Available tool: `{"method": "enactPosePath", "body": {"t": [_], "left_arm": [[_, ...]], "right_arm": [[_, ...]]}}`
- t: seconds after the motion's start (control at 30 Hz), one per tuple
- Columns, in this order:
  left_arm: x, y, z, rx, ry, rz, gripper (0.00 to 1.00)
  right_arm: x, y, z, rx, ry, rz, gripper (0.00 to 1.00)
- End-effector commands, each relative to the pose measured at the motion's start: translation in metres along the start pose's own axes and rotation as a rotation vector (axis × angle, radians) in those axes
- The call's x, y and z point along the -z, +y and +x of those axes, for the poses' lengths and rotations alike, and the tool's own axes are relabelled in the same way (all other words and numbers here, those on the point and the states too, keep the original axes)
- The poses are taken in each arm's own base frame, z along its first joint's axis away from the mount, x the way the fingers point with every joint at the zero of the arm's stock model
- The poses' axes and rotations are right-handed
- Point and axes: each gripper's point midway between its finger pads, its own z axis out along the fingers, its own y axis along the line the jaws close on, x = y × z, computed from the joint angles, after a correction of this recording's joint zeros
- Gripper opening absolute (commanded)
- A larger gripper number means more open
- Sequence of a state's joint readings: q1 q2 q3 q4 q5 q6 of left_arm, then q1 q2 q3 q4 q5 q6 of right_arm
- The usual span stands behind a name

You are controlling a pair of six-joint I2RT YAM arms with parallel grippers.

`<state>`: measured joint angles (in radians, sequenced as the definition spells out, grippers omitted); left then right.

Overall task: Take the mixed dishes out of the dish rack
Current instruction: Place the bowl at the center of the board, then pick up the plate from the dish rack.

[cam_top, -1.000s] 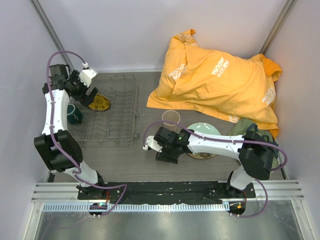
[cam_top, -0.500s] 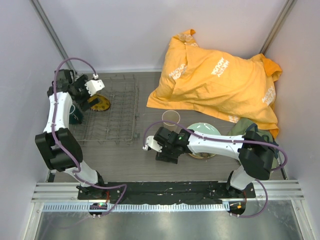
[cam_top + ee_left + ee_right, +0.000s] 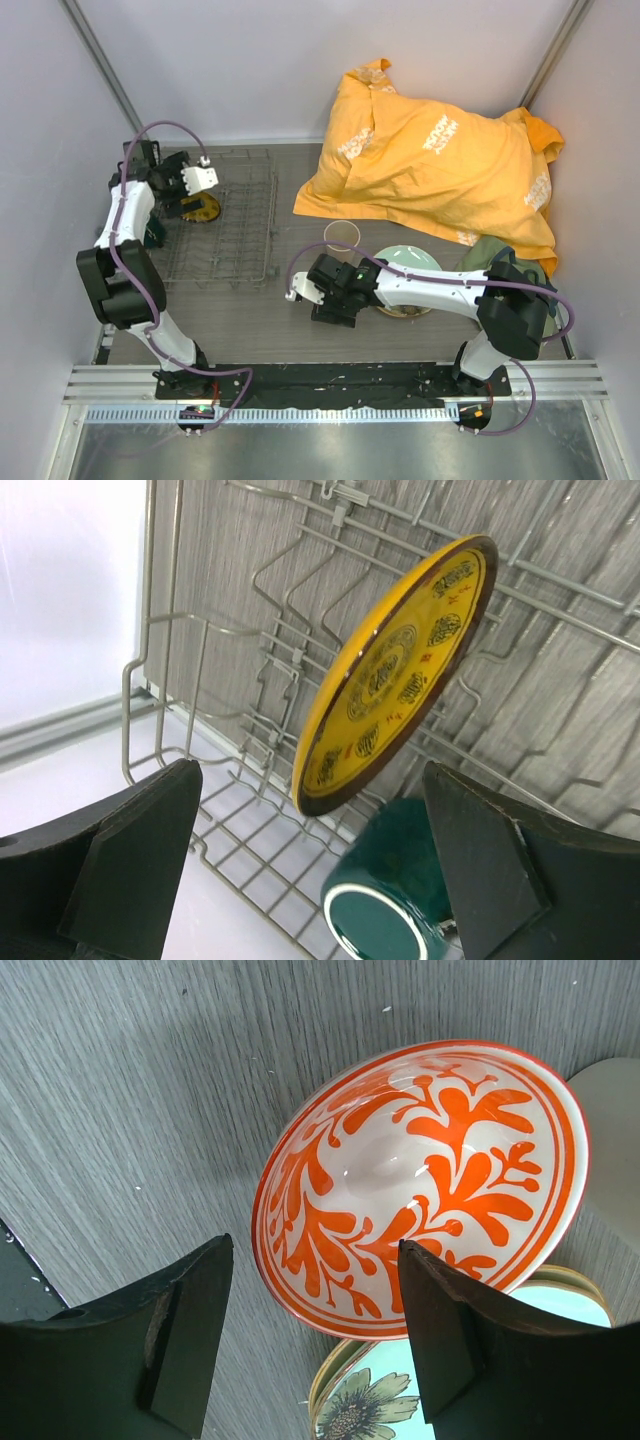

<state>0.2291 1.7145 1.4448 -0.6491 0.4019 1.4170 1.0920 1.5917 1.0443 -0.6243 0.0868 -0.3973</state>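
The yellow plate's rim near the mug is the part my left gripper will grip next, and the plate's far rim will stay free for my right gripper.
The dish rack (image 3: 240, 215) lies at the back left. In it a small yellow-and-dark plate (image 3: 205, 207) (image 3: 400, 670) leans on edge against the prongs, with a dark green mug (image 3: 150, 235) (image 3: 385, 905) on its side close by. My left gripper (image 3: 185, 203) (image 3: 310, 780) hangs open just before the plate's lower edge, touching nothing. The white-and-red bowl (image 3: 420, 1180) rests on the table with its rim against the pale green flower plate (image 3: 405, 262) (image 3: 400, 1400). My right gripper (image 3: 332, 308) (image 3: 315, 1250) is open over the bowl's near edge, which hides the bowl from above. A beige cup (image 3: 342, 236) (image 3: 610, 1140) stands upright beside them.
A big crumpled orange cloth (image 3: 430, 160) covers the back right of the table. An olive green cloth (image 3: 490, 255) lies under my right arm's elbow. The enclosure walls stand close on the left, right and back.
My left arm has swung its wrist to the right, bringing the open gripper over the rack beside the yellow plate. The right arm and the dishes near it have not moved.
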Motion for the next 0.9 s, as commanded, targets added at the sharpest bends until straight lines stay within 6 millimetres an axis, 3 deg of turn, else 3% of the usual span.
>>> {"method": "enactPosePath", "body": {"t": [0.0, 0.23, 0.37, 0.63, 0.87], "left_arm": [[-0.014, 0.016, 0.001, -0.081, -0.006, -0.042, 0.96], [-0.026, 0.016, 0.002, -0.083, 0.005, -0.044, 0.84], [-0.028, 0.017, -0.002, -0.073, -0.002, -0.049, 0.69], [-0.026, 0.018, -0.003, -0.06, -0.004, -0.056, 0.57], [-0.025, 0.009, -0.003, -0.043, -0.004, -0.029, 0.35]], "right_arm": [[-0.001, -0.002, -0.011, 0.016, -0.03, 0.002, 0.7], [0.003, -0.003, -0.013, 0.017, -0.039, 0.004, 0.69], [0.004, -0.002, -0.014, 0.019, -0.046, 0.001, 0.69], [0.005, -0.001, -0.013, 0.021, -0.049, -0.002, 0.68], [0.005, -0.003, -0.012, 0.021, -0.049, 0.006, 0.67]]}}
